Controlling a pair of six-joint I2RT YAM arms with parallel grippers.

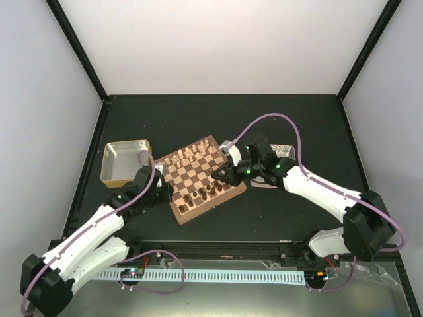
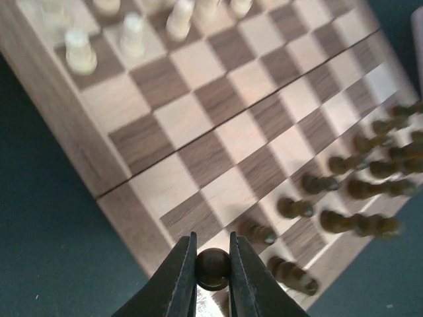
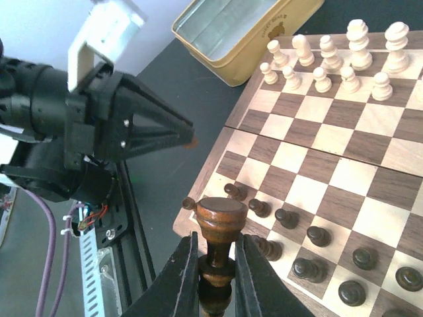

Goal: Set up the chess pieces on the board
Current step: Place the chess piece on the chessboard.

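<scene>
The dark round-headed piece is well above the board's edge and would topple short of the light square if my left gripper opened now, so I should lower it about 6 cm and move it about 2 cm to the right first, then let go.
The board (image 1: pixel 196 173) lies turned at an angle in the middle of the table. Cream chess pieces (image 1: pixel 188 156) line its far rows and dark chess pieces (image 1: pixel 206 192) its near rows. My left gripper (image 1: pixel 164 192) hovers at the board's left edge. In the left wrist view the left gripper (image 2: pixel 213 247) is shut on a dark round-headed piece (image 2: pixel 213 269) above the board (image 2: pixel 198 66). My right gripper (image 1: pixel 221 177) reaches in from the right. In the right wrist view the right gripper (image 3: pixel 217 236) is shut on the neck of a taller dark piece (image 3: pixel 222 212) above the corner squares.
A gold-sided tin (image 1: pixel 125 162) sits left of the board, close behind the left arm. A silver tin (image 1: pixel 282 152) lies at the right, partly hidden by the right arm. In the right wrist view the left gripper (image 3: pixel 178 135) points in close to the middle of the board's left edge.
</scene>
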